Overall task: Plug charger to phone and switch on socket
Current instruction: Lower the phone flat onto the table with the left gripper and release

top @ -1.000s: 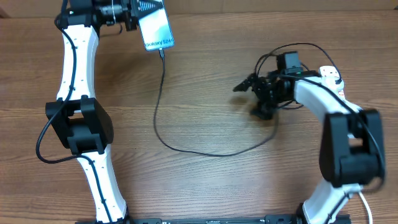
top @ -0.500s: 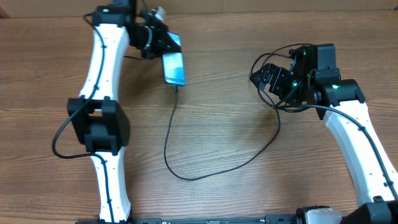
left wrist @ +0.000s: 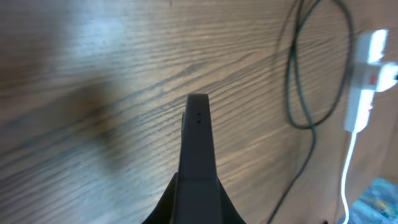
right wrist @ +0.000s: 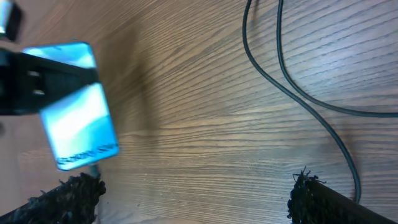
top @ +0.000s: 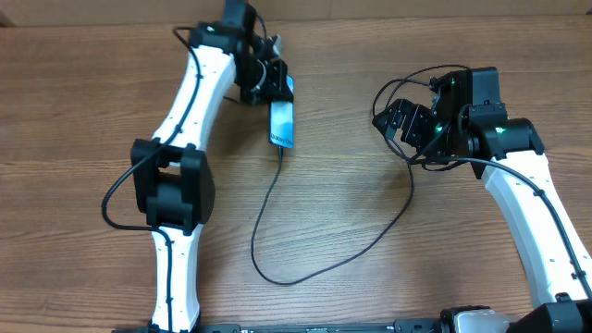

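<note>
The phone [top: 281, 125] would fall if I opened now, so my left gripper needs to keep holding it until it is down on the tabletop.
My left gripper [top: 277, 94] is shut on the phone [top: 281, 125] and holds it above the table at top centre. The phone's blue screen shows in the right wrist view [right wrist: 79, 109], and its dark edge in the left wrist view [left wrist: 198, 140]. The charger cable [top: 277, 277] is plugged into the phone's lower end and loops across the table toward the right arm. My right gripper [top: 396, 118] is open and empty, with its fingers wide apart [right wrist: 196, 205]. The white socket [left wrist: 364, 87] with a red switch shows only in the left wrist view.
The socket's white cord [left wrist: 346, 180] trails from the strip. Cable loops [right wrist: 292, 87] lie on the wood under the right gripper. The table's far edge [top: 370, 11] runs along the top.
My left arm has swung right and toward the table's middle with the phone, and the cable has trailed along. My right arm rose and swung right early on, then stayed still.
</note>
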Tool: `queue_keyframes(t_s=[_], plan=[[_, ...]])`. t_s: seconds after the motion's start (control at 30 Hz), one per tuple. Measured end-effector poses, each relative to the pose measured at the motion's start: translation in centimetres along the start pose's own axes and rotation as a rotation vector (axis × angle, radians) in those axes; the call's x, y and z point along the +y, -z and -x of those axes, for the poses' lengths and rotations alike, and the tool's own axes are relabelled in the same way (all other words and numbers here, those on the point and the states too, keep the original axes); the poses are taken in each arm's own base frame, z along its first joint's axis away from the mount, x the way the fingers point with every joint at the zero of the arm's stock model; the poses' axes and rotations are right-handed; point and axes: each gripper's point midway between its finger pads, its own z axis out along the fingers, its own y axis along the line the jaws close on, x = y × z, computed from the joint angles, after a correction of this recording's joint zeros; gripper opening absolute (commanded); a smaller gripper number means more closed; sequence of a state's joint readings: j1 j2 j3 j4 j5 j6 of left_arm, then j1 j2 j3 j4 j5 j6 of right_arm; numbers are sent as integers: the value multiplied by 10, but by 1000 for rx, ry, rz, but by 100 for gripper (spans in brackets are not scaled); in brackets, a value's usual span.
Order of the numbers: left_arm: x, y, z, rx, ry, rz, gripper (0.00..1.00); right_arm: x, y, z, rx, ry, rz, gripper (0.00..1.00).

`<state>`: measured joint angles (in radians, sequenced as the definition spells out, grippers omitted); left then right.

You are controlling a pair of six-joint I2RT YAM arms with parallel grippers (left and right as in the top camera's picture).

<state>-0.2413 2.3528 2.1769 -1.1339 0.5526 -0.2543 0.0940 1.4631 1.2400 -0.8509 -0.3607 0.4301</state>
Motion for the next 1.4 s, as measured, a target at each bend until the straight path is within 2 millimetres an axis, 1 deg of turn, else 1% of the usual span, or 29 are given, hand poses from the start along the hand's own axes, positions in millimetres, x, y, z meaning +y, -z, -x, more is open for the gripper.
queue_keyframes(t_s=[0.13, 0.23, 0.37, 0.47, 0.57, 0.77, 0.83, 0.87, 0.93, 1.23, 1.4], plan=[[9, -29, -9, 18, 66, 4, 4, 0, 0, 0, 0, -5, -3, 100], [15, -47, -17, 33, 122, -11, 4, -1, 0, 0, 0, -8, -3, 100], [21, -66, -25, 41, 178, -41, 4, -1, 0, 0, -2, -8, -6, 100], [26, -77, -30, 41, 197, -48, 4, -2, 0, 0, -3, -9, -10, 100], [28, -85, -39, 61, 213, -46, 5, -2, 0, 1, -4, -11, -12, 100], [23, -89, -42, 68, 204, -55, 5, -2, 0, 1, -5, -11, -12, 100], [23, -89, -42, 69, 204, -55, 12, -2, 0, 1, -5, -12, -13, 100], [23, -89, -42, 68, 203, -55, 19, -2, 0, 1, -5, -11, -13, 100], [23, -89, -41, 66, 204, -54, 23, -2, 0, 1, -5, -12, -13, 100], [23, -89, -42, 67, 203, -54, 22, -2, 0, 1, -5, -11, -12, 100], [23, -89, -42, 67, 202, -55, 23, -2, 0, 1, -5, -11, -13, 100]])
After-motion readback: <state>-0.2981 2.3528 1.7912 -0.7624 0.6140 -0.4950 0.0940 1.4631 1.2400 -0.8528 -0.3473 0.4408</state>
